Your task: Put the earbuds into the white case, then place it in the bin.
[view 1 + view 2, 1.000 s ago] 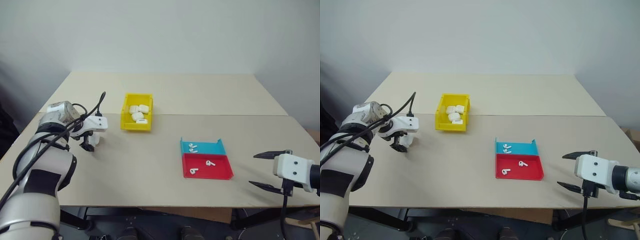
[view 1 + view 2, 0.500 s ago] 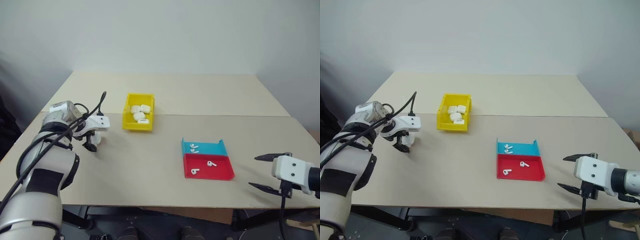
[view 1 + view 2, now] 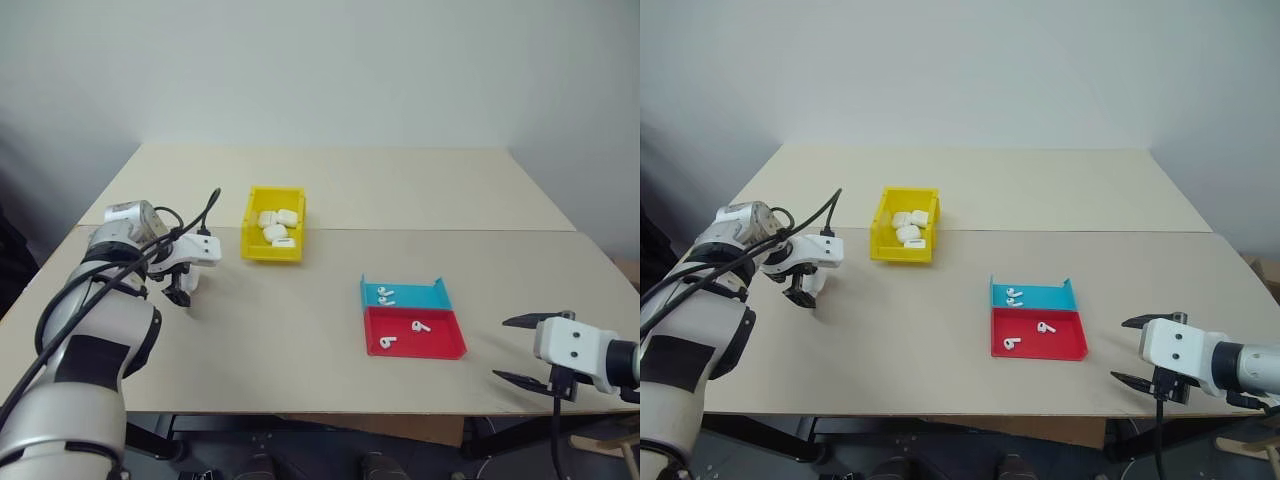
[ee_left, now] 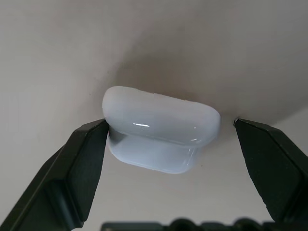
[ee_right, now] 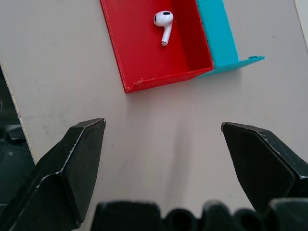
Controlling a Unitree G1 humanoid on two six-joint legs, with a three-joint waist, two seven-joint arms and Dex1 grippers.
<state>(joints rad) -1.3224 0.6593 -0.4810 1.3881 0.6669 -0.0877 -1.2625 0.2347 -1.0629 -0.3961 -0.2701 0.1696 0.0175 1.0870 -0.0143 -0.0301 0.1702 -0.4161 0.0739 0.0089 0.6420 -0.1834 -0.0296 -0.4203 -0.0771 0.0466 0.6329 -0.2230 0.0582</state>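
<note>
The ends of the white case [image 3: 192,280] [image 4: 160,129] are level with both fingers. The case is ready for my left gripper to close on it.
The white case [image 4: 159,120] lies open on the table between the fingers of my open left gripper [image 4: 169,124], which points down over it at the table's left [image 3: 182,292]. One finger [image 4: 86,149] sits against the case's end; the other stands apart from it. Two earbuds [image 3: 386,295] lie in the blue tray [image 3: 425,297], and two more [image 3: 420,326] lie in the red tray [image 3: 445,345]. The yellow bin [image 3: 272,253] stands behind the left gripper, with several white cases in it. My right gripper [image 3: 500,349] hangs open and empty near the table's front right edge.
The blue and red trays stand one behind the other right of the table's centre. A seam runs across the tabletop under the bin. A cable loops over my left wrist.
</note>
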